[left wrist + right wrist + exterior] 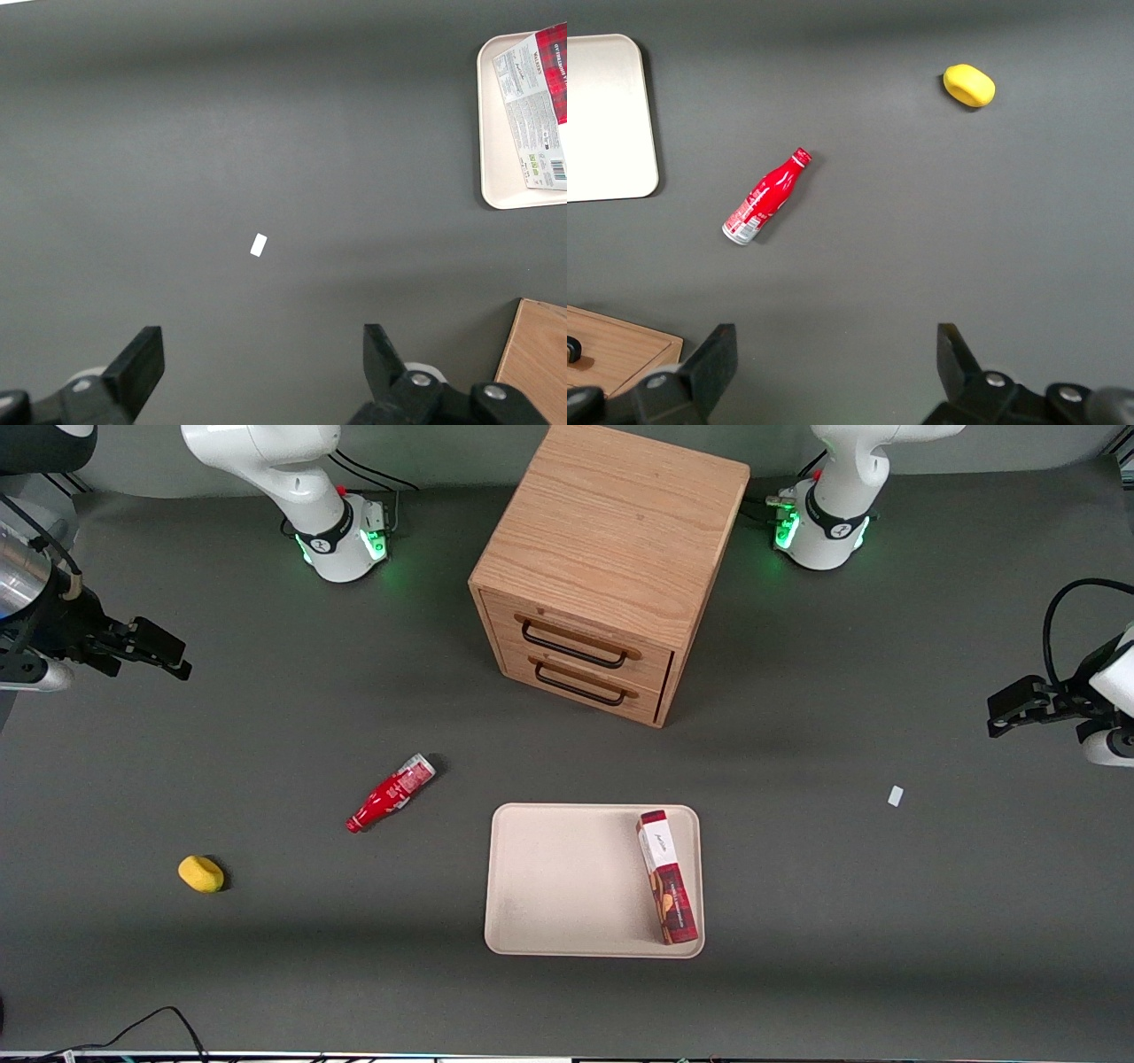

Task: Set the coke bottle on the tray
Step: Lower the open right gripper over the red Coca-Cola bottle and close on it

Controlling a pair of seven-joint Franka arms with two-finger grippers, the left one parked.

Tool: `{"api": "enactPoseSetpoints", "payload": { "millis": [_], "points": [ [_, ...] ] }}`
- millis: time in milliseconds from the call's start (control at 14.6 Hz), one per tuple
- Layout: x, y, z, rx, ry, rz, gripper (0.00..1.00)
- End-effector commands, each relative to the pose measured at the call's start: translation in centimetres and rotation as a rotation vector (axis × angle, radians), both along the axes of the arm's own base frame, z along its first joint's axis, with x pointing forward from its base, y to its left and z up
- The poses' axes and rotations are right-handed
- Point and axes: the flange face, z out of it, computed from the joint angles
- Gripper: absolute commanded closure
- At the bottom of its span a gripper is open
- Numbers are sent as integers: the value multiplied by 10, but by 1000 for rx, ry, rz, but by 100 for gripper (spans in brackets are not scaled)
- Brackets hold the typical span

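I should next use my right gripper to grab the coke bottle by its labelled body (398, 786), so that I can put the bottle on the tray (567, 881).
The coke bottle (391, 793) lies on its side on the grey table, beside the tray toward the working arm's end, red cap pointing nearer the front camera. It also shows in the right wrist view (765, 197). The beige tray (567, 881) lies flat in front of the cabinet's drawers; a corner of it shows in the right wrist view (607, 115). My right gripper (164, 654) hangs open and empty at the working arm's end of the table, well apart from the bottle, with its fingers spread wide (835, 354).
A red-and-white box (667, 877) lies on the tray's side toward the parked arm. A wooden two-drawer cabinet (602, 567) stands farther from the front camera than the tray. A yellow object (201, 873) lies nearer the camera than the bottle. A small white scrap (895, 795) lies toward the parked arm.
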Motion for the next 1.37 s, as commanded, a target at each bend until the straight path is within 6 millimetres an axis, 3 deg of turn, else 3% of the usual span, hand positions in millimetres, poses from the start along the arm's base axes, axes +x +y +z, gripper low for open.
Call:
{"api": "enactPoseSetpoints", "payload": {
  "millis": [0, 275, 480, 549, 824, 1029, 1304],
  "points": [
    [5, -3, 1, -14, 16, 21, 0],
    [7, 3, -3, -12, 22, -16, 0],
    [30, 27, -38, 2, 44, -179, 0],
    [40, 46, -57, 18, 51, -226, 0],
    [71, 92, -135, 16, 86, -483, 0],
    [74, 128, -195, 10, 93, -647, 0],
    [61, 132, -294, 24, 57, -741, 0]
  ]
}}
